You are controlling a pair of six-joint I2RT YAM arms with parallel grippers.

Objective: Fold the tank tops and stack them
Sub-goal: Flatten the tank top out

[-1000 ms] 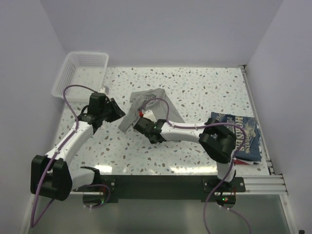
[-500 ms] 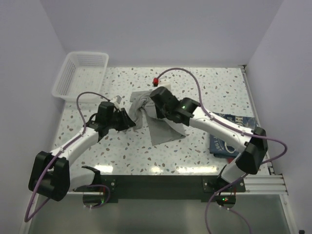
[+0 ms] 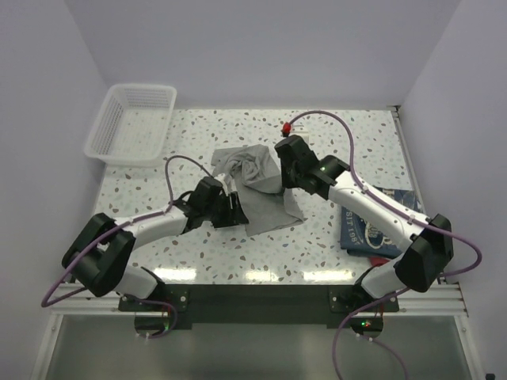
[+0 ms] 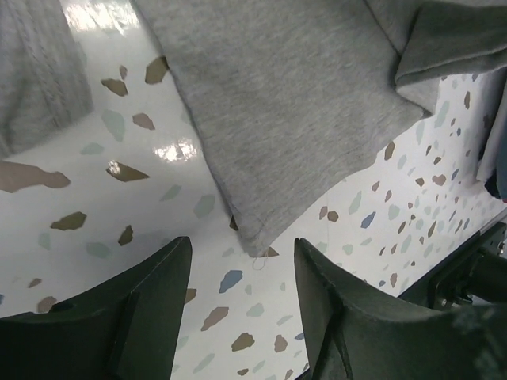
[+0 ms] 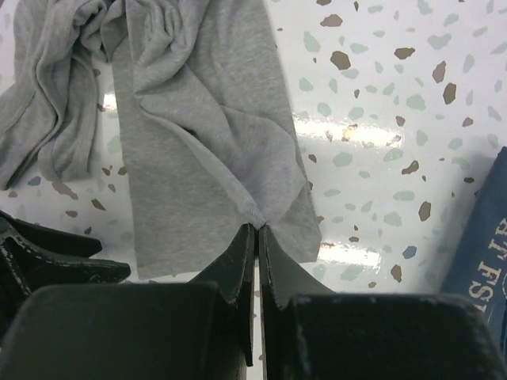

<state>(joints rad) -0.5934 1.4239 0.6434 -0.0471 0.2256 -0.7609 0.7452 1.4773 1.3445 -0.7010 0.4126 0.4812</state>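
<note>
My left gripper grabs the grey tank top's near corner [image 3: 249, 233] [image 4: 255, 245] next, opposite my right gripper, to spread the tank top flat for folding.
The light grey tank top [image 3: 260, 190] lies crumpled at the table's centre, its near half spread flat. My right gripper [image 3: 279, 168] is at its far right side, shut on a pinched fold of the grey cloth [image 5: 257, 218]. My left gripper [image 3: 234, 212] is open and low over the table at the top's near left corner [image 4: 255, 237], which lies just ahead of the fingertips, between them. The navy tank top with white lettering [image 3: 379, 228] lies folded at the right and also shows in the right wrist view [image 5: 485, 237]. The red top is hidden.
A white mesh basket [image 3: 131, 120] stands at the far left corner. My right arm spans above the navy top. My left gripper's fingers [image 5: 55, 257] show at the lower left of the right wrist view. Walls close in the table on three sides.
My right arm has swung from the near left of the cloth to its far right side. The grey top's near half now lies flatter. My left gripper has moved right and nearer, to its corner.
</note>
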